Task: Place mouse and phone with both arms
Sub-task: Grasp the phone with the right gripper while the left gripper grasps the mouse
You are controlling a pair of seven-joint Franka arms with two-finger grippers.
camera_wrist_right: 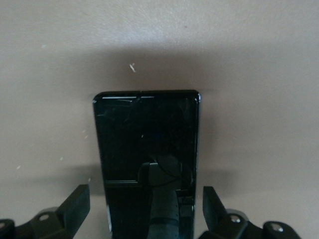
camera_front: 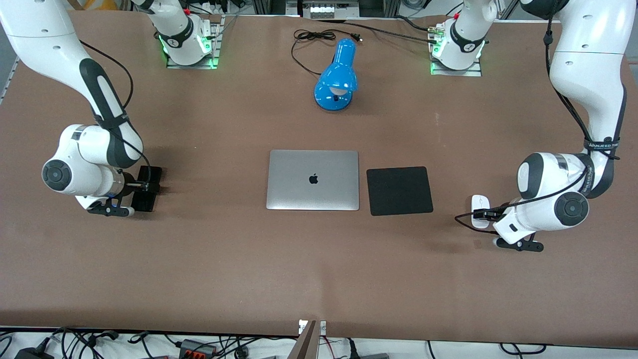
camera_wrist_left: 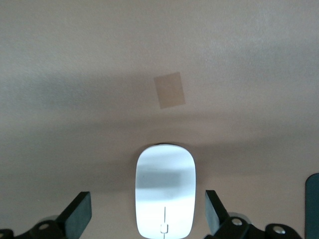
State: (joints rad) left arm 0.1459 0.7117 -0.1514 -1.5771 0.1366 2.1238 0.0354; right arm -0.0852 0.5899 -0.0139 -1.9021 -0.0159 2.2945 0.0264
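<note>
The white mouse needs to go on the black pad (camera_front: 399,191), so I next need to grab the mouse by its long sides with my left gripper.
The white oval mouse (camera_front: 479,203) lies on the table toward the left arm's end, beside the black pad. My left gripper (camera_front: 486,215) is low over it. In the left wrist view the mouse (camera_wrist_left: 164,191) sits between the open fingers (camera_wrist_left: 79,213), with a gap on each side. The black glossy phone (camera_front: 148,185) lies flat toward the right arm's end. My right gripper (camera_front: 143,187) is low over it. In the right wrist view the phone (camera_wrist_right: 147,144) runs between the open fingers (camera_wrist_right: 79,199), which stand clear of its edges.
A closed silver laptop (camera_front: 313,179) lies at the table's middle with a square black mouse pad (camera_front: 399,190) beside it. The pad's edge shows in the left wrist view (camera_wrist_left: 313,206). A blue desk lamp (camera_front: 337,75) with its cable (camera_front: 314,36) stands nearer the bases.
</note>
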